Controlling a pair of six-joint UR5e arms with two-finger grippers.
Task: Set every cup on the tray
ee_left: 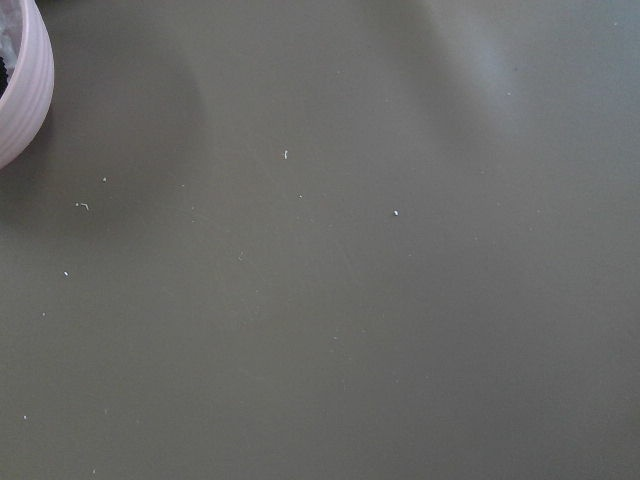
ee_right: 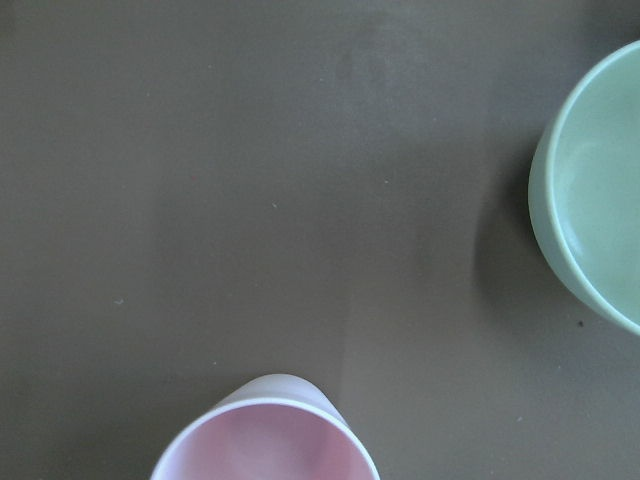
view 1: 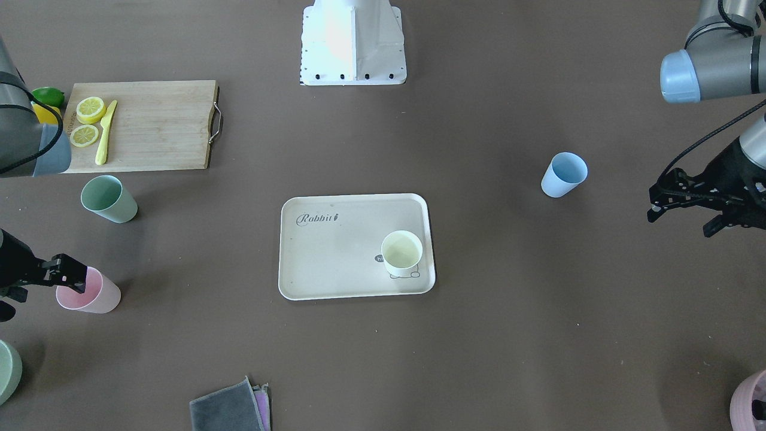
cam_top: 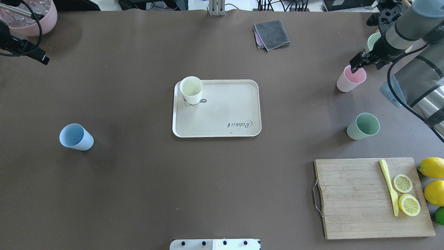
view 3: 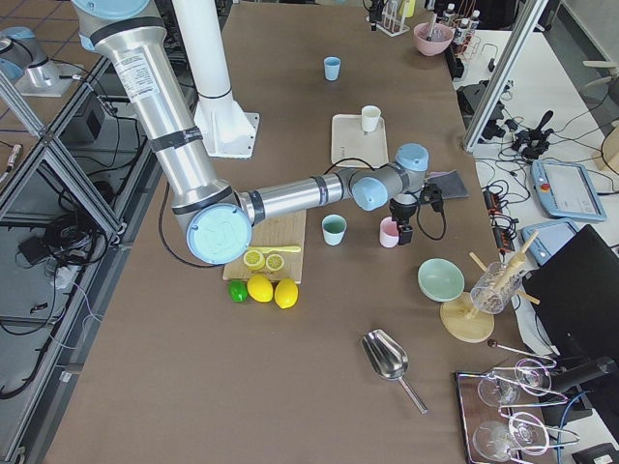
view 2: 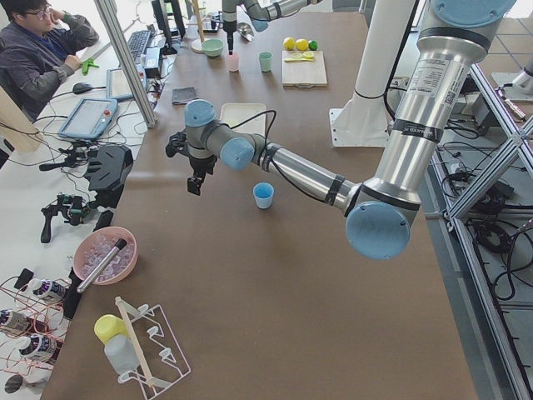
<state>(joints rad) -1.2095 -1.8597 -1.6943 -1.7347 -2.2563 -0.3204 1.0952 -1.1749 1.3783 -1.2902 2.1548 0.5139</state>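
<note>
The pink cup needs to go on the cream tray (view 1: 335, 263), so my right gripper should grab the cup by its rim (view 1: 87, 280) next.
The cream tray (view 1: 335, 263) (cam_top: 225, 111) lies mid-table with the cream-yellow cup (view 1: 401, 253) (cam_top: 191, 89) upright on one corner. The light blue cup (view 1: 564, 174) (cam_top: 75, 136), the mint green cup (view 1: 108, 199) (cam_top: 363, 126) and the pink cup (view 1: 90, 291) (cam_top: 350, 79) stand on the table off the tray. My right gripper (view 1: 48, 286) (cam_top: 365, 66) is open, with one finger at the pink cup's rim and the other outside it. My left gripper (view 1: 681, 222) is open and empty, away from the blue cup.
A wooden cutting board (view 1: 155, 126) with lemon slices and a yellow knife lies by the mint cup. A mint bowl (view 1: 7, 371) sits beyond the pink cup. A grey cloth (view 1: 230, 407) and a pink container (view 1: 751, 401) lie at the operators' edge.
</note>
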